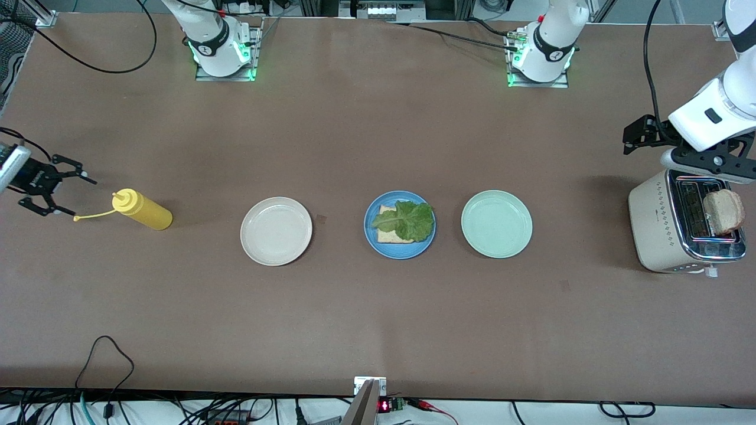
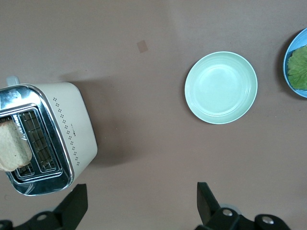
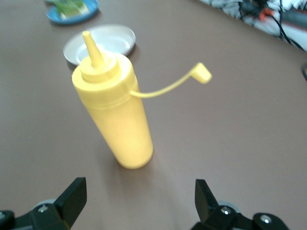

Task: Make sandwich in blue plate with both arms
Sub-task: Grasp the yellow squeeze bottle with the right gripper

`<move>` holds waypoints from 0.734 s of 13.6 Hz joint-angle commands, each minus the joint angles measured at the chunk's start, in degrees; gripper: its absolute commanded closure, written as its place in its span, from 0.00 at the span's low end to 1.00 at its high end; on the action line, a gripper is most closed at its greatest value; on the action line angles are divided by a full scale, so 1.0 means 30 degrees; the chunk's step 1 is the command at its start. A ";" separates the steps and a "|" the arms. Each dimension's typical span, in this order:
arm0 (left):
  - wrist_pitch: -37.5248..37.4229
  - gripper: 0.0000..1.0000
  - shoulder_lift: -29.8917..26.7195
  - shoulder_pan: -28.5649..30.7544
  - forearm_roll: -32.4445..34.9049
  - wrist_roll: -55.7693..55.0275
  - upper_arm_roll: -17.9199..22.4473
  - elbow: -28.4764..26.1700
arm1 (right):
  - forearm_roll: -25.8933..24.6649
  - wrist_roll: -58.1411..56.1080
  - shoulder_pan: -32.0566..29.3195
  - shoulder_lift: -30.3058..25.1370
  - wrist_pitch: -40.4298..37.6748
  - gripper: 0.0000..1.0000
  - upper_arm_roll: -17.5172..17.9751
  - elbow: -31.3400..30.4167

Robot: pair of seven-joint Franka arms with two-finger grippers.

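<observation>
The robot's right gripper is to grab the yellow squeeze bottle next by its body below the cap (image 1: 152,213), so it can dress the sandwich in the blue plate (image 1: 399,251).
The blue plate (image 1: 399,251) sits mid-table with one bread slice (image 1: 387,235) on it and a green lettuce leaf (image 1: 407,220) on top. A second bread slice (image 1: 723,211) stands in the toaster (image 1: 655,224) at the left arm's end. My left gripper (image 1: 709,162) is open and empty above the toaster's edge. In the left wrist view (image 2: 141,206) bare table lies between its fingers, with the toaster (image 2: 72,129), the bread (image 2: 12,146) and the plate's rim (image 2: 287,67) visible. My right gripper (image 1: 77,195) is open and empty at the right arm's end, also in its wrist view (image 3: 139,203).
A yellow squeeze bottle (image 1: 144,209) with its cap hanging open stands upright just by the right gripper, and shows in the right wrist view (image 3: 115,115). A beige plate (image 1: 276,231) and a pale green plate (image 1: 497,224) (image 2: 220,87) flank the blue plate.
</observation>
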 commanded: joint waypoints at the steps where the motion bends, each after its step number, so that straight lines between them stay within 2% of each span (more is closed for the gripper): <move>1: 0.0075 0.00 -0.0120 -0.0011 -0.0018 -0.0196 -0.0040 -0.0069 | 0.1685 -0.2343 -0.0504 0.2287 -0.1895 0.00 0.0471 0.1643; 3: 0.0075 0.00 -0.0120 -0.0040 -0.0018 -0.0196 -0.0040 -0.0040 | 0.2099 -0.3284 -0.0591 0.3227 -0.2279 0.00 0.1026 0.2229; 10: 0.0046 0.00 -0.0120 -0.0040 -0.0018 -0.0196 -0.0040 -0.0069 | 0.2305 -0.4693 -0.0562 0.4782 -0.3187 0.00 0.1729 0.2144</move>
